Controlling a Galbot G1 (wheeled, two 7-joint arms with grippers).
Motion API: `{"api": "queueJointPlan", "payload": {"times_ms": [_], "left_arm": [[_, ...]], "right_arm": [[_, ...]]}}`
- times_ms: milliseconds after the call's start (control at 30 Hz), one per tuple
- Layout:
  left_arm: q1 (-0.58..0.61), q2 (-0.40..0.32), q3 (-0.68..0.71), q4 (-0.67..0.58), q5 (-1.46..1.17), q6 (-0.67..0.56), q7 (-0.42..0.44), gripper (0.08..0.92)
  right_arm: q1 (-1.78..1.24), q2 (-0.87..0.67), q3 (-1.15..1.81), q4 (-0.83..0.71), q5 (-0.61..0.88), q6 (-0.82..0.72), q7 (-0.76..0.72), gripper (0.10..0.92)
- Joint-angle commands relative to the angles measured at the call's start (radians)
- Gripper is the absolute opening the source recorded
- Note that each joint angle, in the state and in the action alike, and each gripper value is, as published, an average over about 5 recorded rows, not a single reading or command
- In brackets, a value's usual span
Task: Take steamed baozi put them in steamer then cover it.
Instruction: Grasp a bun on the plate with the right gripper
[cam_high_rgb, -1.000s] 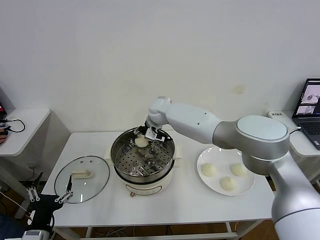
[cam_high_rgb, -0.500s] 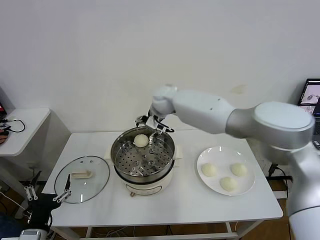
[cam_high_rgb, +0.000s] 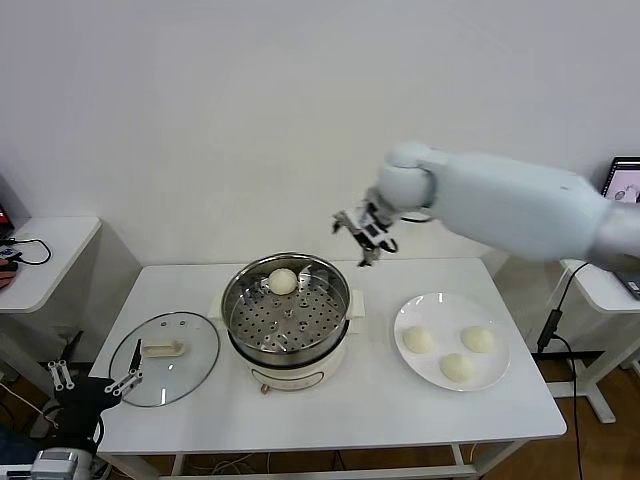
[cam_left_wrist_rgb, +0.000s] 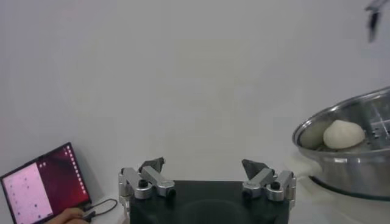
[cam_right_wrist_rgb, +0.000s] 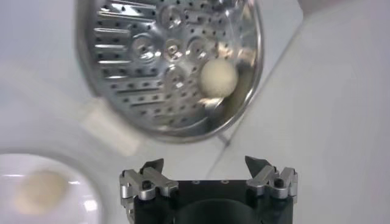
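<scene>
The robot's right gripper will next take hold of the plated baozi closest to the pot (cam_high_rgb: 418, 339) by its rounded sides, so that it can be loaded into the steamer (cam_high_rgb: 300, 318).
One cream-white baozi (cam_high_rgb: 283, 281) lies at the back of the steel perforated steamer tray (cam_high_rgb: 262, 322) in the cream pot; it also shows in the right wrist view (cam_right_wrist_rgb: 219, 77) and the left wrist view (cam_left_wrist_rgb: 343, 134). Three more baozi (cam_high_rgb: 417, 340) (cam_high_rgb: 477, 339) (cam_high_rgb: 457, 367) lie on the white plate (cam_high_rgb: 500, 377). The glass cover (cam_high_rgb: 164, 358) with its bar handle lies flat on the table left of the pot. My right gripper (cam_high_rgb: 362, 234) is open and empty, raised behind and right of the steamer. My left gripper (cam_high_rgb: 90, 380) is open, raised off the table's front left corner.
A small side table (cam_high_rgb: 45, 255) with cables stands at the left. A laptop (cam_high_rgb: 622, 200) sits on another side table at the far right. The white wall is close behind the table.
My right gripper has let go of the baozi at the back of the steamer tray, risen, and moved right, away from the pot. The left arm has stayed raised.
</scene>
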Motion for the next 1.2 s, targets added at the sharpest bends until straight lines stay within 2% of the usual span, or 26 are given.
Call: {"api": "queueJointPlan", "payload": {"times_ms": [33, 200, 400, 900, 1200], "left_arm": [[-0.004, 0.008, 0.004, -0.001, -0.007, 0.003, 0.001, 0.823], [-0.01, 0.01, 0.011, 0.006, -0.004, 0.005, 0.003, 0.823], [-0.015, 0.009, 0.011, 0.016, -0.003, 0.008, 0.005, 0.823], [-0.006, 0.001, -0.003, 0.035, 0.002, 0.014, 0.008, 0.823], [-0.003, -0.003, -0.009, 0.038, 0.001, 0.014, 0.009, 0.823]], "right_arm": [[-0.027, -0.378, -0.002, 0.225, 0.023, -0.173, -0.026, 0.823], [-0.197, -0.449, 0.071, 0.227, -0.07, -0.152, -0.023, 0.823], [-0.402, -0.431, 0.207, 0.169, -0.163, -0.141, -0.015, 0.823], [-0.673, -0.177, 0.409, -0.129, -0.292, -0.095, -0.012, 0.823], [-0.699, -0.096, 0.429, -0.213, -0.307, -0.083, -0.014, 0.823]]}}
